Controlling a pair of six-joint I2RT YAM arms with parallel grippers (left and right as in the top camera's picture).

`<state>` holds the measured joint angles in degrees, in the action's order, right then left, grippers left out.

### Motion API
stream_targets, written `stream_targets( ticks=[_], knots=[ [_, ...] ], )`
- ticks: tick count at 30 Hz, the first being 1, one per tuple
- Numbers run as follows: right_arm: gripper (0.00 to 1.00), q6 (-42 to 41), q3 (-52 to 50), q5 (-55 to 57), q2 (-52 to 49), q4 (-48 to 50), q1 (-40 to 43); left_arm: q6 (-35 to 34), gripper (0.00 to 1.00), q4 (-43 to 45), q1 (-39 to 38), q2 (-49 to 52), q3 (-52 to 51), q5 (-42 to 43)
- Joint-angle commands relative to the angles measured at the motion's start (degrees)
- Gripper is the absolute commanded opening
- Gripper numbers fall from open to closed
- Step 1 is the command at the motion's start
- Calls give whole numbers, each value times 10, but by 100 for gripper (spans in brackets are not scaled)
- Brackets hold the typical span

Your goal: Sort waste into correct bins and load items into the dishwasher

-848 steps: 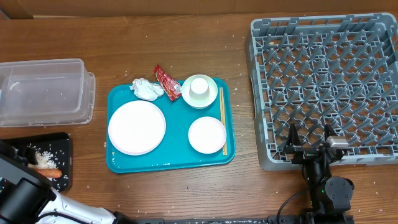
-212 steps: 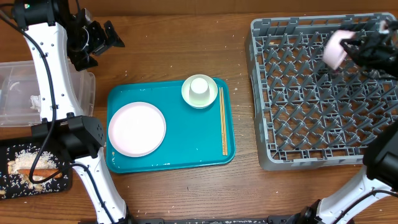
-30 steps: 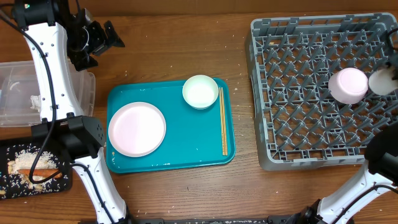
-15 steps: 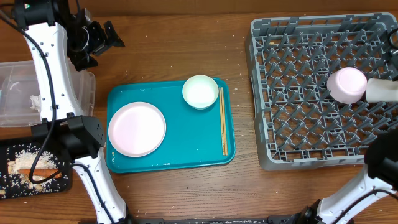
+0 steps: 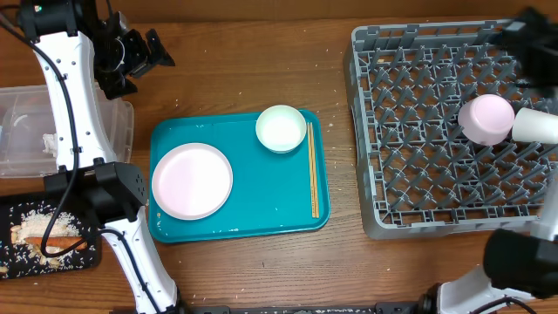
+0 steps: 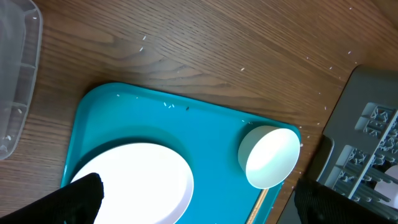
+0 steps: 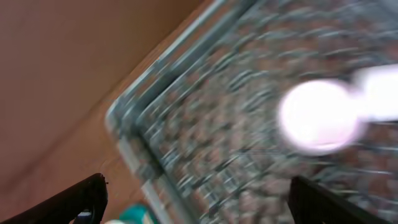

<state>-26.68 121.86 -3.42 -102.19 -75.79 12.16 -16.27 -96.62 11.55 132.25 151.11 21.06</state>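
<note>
I should next grab the bowl by its rim (image 5: 303, 130) with my right gripper, with one fingertip inside the bowl, to turn it upside down into the dishwasher rack (image 5: 436, 131).
The grey dishwasher rack (image 5: 436, 131) holds a small white plate (image 5: 486, 119) and a white cup (image 5: 536, 126) lying beside it; both show blurred in the right wrist view, the plate (image 7: 317, 115) left of the cup (image 7: 379, 93). My right gripper (image 5: 530, 30) is a dark blur over the rack's back right corner, open and empty. On the teal tray (image 5: 240, 222) lie a large plate (image 5: 192, 180), a bowl (image 5: 281, 128) and chopsticks (image 5: 313, 170). My left gripper (image 5: 159, 51) hangs open and empty at the back left, high above the plate (image 6: 134, 186) and bowl (image 6: 267, 155).
A clear tub (image 5: 26, 131) stands at the left edge, partly hidden by my left arm. In front of it a black tray (image 5: 91, 253) carries a carrot (image 5: 48, 238) and pale food scraps (image 5: 35, 218). Crumbs dot the wooden table.
The cup now lies in the rack beside the small plate, free of my right gripper. The right arm has swung back toward the rack's far corner. The left arm has moved up and back.
</note>
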Motion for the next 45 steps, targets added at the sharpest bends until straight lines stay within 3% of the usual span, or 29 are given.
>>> stream_targets(
  ticks=[1,8,16,23,34,39,45],
  knots=[
    [93,16,-11,-28,-9,13,-118,9,100,0,-3,3,-1,8],
    [85,69,-87,-27,-48,110,-346,9,100,0,-3,3,-1,8],
    [79,76,-123,52,-164,181,-503,9,100,0,-3,3,-1,8],
    [76,103,-123,81,-240,197,-549,9,100,0,-3,3,-1,8],
    [75,150,-125,105,-303,203,-552,9,100,0,-3,3,-1,8],
    [53,149,-127,109,-307,203,-552,9,100,0,-3,3,-1,8],
    [14,145,-105,109,-307,189,-552,9,100,0,-3,3,-1,8]
  ],
)
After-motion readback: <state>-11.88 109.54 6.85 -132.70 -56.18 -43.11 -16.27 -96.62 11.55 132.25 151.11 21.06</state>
